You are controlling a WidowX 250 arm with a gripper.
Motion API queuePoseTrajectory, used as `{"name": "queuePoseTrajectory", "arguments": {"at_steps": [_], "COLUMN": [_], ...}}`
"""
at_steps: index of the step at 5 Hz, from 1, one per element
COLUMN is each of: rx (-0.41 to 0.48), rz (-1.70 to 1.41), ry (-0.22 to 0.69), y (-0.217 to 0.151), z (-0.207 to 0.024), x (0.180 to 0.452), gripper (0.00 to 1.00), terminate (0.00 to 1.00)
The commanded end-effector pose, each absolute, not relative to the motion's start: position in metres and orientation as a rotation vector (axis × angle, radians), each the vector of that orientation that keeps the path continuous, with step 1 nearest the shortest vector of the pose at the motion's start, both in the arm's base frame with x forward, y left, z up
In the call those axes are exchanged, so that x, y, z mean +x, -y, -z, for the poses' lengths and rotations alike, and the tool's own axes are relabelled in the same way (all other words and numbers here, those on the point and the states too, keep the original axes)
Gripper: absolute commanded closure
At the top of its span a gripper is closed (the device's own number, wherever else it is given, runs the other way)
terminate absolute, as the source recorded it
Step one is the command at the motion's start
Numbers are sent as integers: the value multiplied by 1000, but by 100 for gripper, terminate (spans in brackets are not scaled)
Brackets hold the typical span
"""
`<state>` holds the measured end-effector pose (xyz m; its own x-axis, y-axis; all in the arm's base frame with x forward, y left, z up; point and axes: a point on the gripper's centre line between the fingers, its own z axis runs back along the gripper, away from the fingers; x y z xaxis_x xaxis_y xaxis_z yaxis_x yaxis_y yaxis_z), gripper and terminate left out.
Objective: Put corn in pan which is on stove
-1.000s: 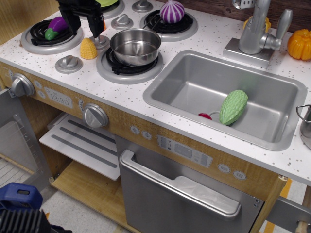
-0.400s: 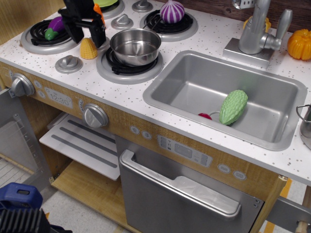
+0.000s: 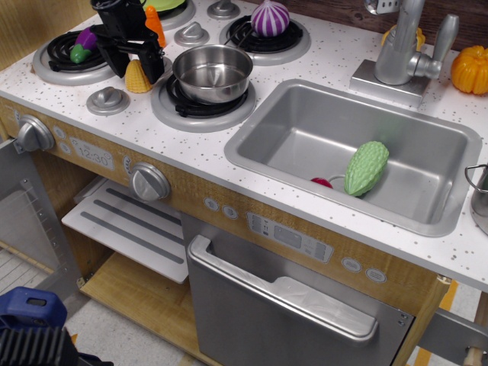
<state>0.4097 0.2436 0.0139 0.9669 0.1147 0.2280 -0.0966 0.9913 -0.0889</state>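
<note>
The yellow corn needs to go in the pan [image 3: 213, 72] on the stove, so my gripper should next grab the corn by its narrow top [image 3: 136, 66].
The yellow toy corn [image 3: 137, 77] stands on the white speckled stove [image 3: 145, 114], just left of the shiny steel pan [image 3: 213, 72], which sits on the front right burner. My black gripper [image 3: 138, 65] has come down over the corn, with one finger on each side of it. The jaws are open around the corn and its top is hidden behind them. The pan is empty.
A purple eggplant [image 3: 86, 41] lies on the left burner, an orange carrot [image 3: 155, 24] behind the gripper, and a purple onion [image 3: 270, 17] on the back burner. The sink [image 3: 305, 114] holds a green gourd [image 3: 365, 168]. A faucet [image 3: 400, 46] and an orange pumpkin [image 3: 470, 70] stand at the right.
My gripper has moved down and toward the front, from above and behind the corn to straddling it. The corn and the pan have not moved.
</note>
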Motion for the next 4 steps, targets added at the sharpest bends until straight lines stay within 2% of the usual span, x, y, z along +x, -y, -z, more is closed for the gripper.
{"name": "queuePoseTrajectory", "arguments": {"at_steps": [1, 2, 4], "rx": [-46, 1, 174], "rz": [-106, -108, -144], "ry": [283, 275, 279], "y": [-249, -250, -237], "z": [-40, -65, -140], "x": [413, 410, 403], "gripper": [100, 100, 100], "terminate": [0, 0, 0]}}
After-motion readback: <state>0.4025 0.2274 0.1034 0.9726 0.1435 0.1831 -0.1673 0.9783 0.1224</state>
